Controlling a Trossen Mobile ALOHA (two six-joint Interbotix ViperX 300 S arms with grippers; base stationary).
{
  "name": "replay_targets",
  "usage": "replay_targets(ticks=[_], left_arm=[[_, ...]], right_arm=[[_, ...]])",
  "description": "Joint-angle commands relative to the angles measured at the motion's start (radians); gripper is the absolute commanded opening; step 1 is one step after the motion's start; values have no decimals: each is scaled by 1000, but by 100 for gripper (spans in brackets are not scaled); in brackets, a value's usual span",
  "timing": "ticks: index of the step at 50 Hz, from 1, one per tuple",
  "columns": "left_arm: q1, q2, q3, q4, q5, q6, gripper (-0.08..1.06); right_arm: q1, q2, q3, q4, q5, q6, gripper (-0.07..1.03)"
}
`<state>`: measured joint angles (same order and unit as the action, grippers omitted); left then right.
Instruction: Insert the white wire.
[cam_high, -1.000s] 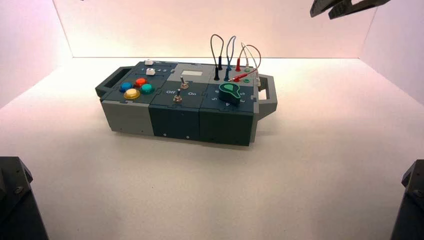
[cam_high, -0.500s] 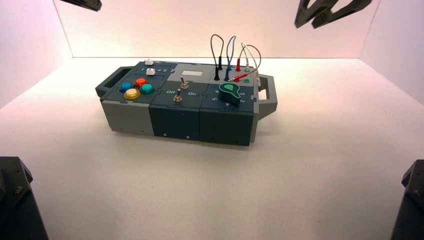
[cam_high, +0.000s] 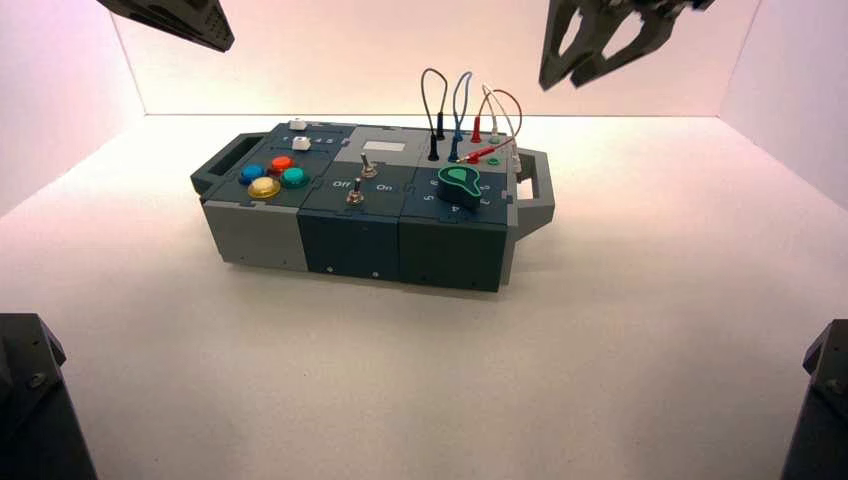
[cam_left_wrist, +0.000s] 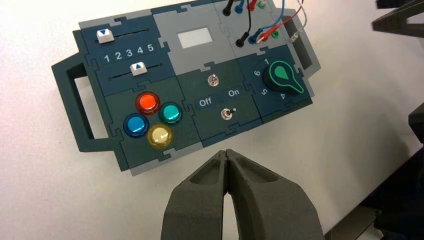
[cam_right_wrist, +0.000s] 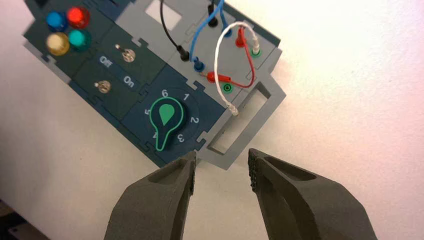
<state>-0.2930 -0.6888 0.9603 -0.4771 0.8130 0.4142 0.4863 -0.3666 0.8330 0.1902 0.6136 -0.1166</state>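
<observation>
My right gripper grabs the white wire's loose plug (cam_high: 516, 161) next, where it hangs out over the handle, since the white wire arcs slack (cam_high: 507, 112) above the panel.
The white wire (cam_right_wrist: 218, 60) loops above the box's wire panel at the right end of the box (cam_high: 350, 235). One plug sits in a green socket (cam_right_wrist: 256, 49). The other plug (cam_right_wrist: 233, 111) hangs loose by the grey handle (cam_right_wrist: 250, 122), and in the left wrist view the white wire (cam_left_wrist: 298, 20) lies at the picture's edge. A bare green socket (cam_right_wrist: 227, 88) lies beside it. My right gripper (cam_right_wrist: 222, 162) hovers open above and to the right of the wires, high in the high view (cam_high: 575, 70), empty. My left gripper (cam_left_wrist: 226, 152) is shut on nothing and hovers high in front of the box, on the left (cam_high: 205, 35).
A red lead (cam_right_wrist: 240, 75), a blue lead (cam_right_wrist: 200, 35) and a black lead (cam_right_wrist: 167, 30) share the wire panel. The green-topped knob (cam_right_wrist: 166, 122), two toggle switches (cam_left_wrist: 220, 97), several coloured buttons (cam_left_wrist: 152, 120) and two sliders (cam_left_wrist: 120, 52) fill the box's top. Dark arm bases (cam_high: 30, 400) stand at the near corners.
My right gripper has come down and leftward towards the wires. My left gripper has entered the high view at the top left.
</observation>
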Motion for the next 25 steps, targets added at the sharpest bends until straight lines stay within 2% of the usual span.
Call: replay_targets(ticks=[1, 25], left_arm=[[-3, 0, -29, -5, -6, 3, -3], [-25, 6, -64, -11, -6, 2, -3]], right_arm=[[8, 21, -34, -2, -11, -6, 56], [9, 137, -67, -9, -55, -8, 56]])
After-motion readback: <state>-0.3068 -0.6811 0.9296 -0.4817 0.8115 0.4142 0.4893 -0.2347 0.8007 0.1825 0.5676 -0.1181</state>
